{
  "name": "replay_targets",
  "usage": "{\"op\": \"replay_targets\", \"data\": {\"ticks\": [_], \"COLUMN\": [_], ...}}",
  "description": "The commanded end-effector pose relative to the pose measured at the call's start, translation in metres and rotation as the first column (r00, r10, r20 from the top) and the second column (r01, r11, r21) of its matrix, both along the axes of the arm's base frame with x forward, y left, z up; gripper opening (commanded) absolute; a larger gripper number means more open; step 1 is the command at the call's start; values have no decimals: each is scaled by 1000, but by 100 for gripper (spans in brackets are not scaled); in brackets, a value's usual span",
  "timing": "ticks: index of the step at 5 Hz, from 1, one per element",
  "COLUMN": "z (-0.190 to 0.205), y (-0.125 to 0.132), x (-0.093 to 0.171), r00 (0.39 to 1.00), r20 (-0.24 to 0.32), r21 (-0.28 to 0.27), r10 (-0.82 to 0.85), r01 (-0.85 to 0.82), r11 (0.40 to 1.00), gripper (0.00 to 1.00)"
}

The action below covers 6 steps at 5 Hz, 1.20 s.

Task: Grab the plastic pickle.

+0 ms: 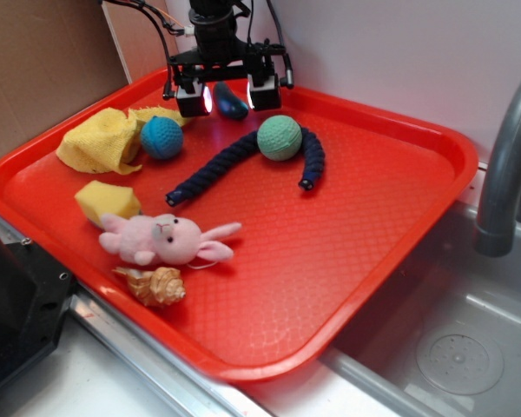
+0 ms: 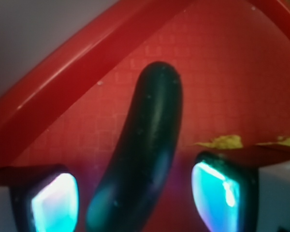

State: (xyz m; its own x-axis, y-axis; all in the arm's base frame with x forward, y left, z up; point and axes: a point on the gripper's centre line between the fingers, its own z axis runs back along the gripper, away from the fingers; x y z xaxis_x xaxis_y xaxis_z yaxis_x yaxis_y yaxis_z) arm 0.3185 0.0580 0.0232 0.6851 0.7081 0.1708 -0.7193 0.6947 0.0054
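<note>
My gripper closes on the dark green pickle (image 2: 137, 166) now, since its fingers stand beside the pickle, low over the red tray (image 2: 101, 121), and closing now would catch the pickle.
The plastic pickle (image 1: 232, 103) is a glossy dark green oblong lying on the red tray (image 1: 373, 226) near its far rim. My gripper (image 1: 228, 97) hangs over it, open, with one finger on each side. In the wrist view the pickle (image 2: 145, 154) runs up the middle of the frame between the two glowing fingertips (image 2: 55, 205), with a gap on both sides. The gripper (image 2: 135, 203) touches nothing that I can see.
On the tray lie a blue ball (image 1: 161, 137), a yellow cloth (image 1: 100, 139), a light green ball (image 1: 280, 137), a dark navy rope (image 1: 243, 161), a yellow sponge (image 1: 107, 201), a pink plush rabbit (image 1: 167, 239) and a shell (image 1: 154, 285). A sink (image 1: 451, 347) and faucet (image 1: 504, 165) are at right.
</note>
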Motion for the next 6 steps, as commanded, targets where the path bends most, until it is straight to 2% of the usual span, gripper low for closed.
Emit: {"op": "replay_targets", "data": {"ticks": [1, 2, 3, 4, 5, 6], "z": [4, 18, 39, 66, 108, 142], "y": [10, 2, -16, -35, -46, -46], "x": [-2, -6, -12, -25, -49, -62], "r00": [998, 995, 987, 942, 857, 789], "r20": [-56, -68, -48, -34, -12, 30], "r21": [-34, -39, -22, -66, -61, -126], "r10": [-31, -69, -153, -334, -514, -613], "r01": [29, 67, 152, 331, 513, 612], "r11": [999, 997, 988, 941, 856, 781], "gripper": [4, 0, 0, 0, 0, 0]}}
